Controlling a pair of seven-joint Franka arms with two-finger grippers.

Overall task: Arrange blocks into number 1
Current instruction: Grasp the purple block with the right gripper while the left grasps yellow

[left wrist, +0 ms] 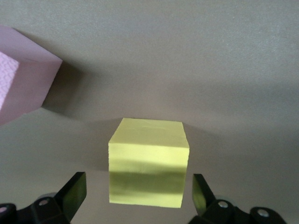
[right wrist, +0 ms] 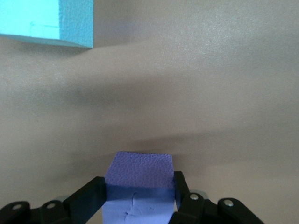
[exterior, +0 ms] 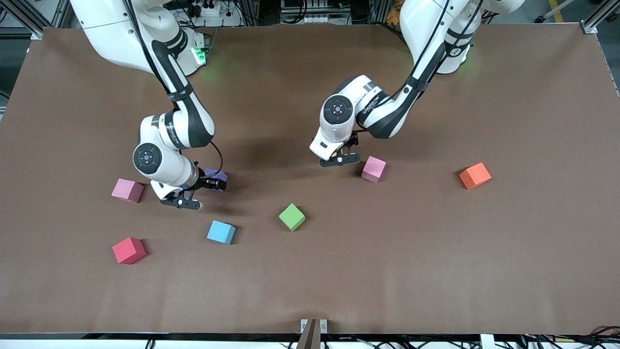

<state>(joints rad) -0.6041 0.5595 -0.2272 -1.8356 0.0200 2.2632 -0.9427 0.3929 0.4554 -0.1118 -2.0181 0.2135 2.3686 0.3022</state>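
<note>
The yellow block (left wrist: pixel 147 161) needs to be added to the number, so my left gripper should grab the block by its opposite sides next.
My right gripper (exterior: pixel 197 193) is shut on the purple block (exterior: pixel 217 175), and the right wrist view shows its fingers (right wrist: pixel 84 200) pressed on both sides of the purple block (right wrist: pixel 138 184). My left gripper (left wrist: pixel 138 196) is open, its fingers astride the yellow block (left wrist: pixel 147 161) with a gap on each side. In the front view the left gripper (exterior: pixel 340 159) hides that block. One pink block (exterior: pixel 373 169) lies beside the left gripper, and a corner of the pink block (left wrist: pixel 21 79) shows in the left wrist view. A second pink block (exterior: pixel 128 190), the light blue block (exterior: pixel 221 232) and the orange block (exterior: pixel 475 175) lie apart on the table.
A green cube (exterior: pixel 292 216) sits near the table's middle, nearer the front camera than both grippers. A red cube (exterior: pixel 129 250) lies toward the right arm's end, nearer the camera than the second pink block. The light blue block (right wrist: pixel 51 21) shows in the right wrist view.
</note>
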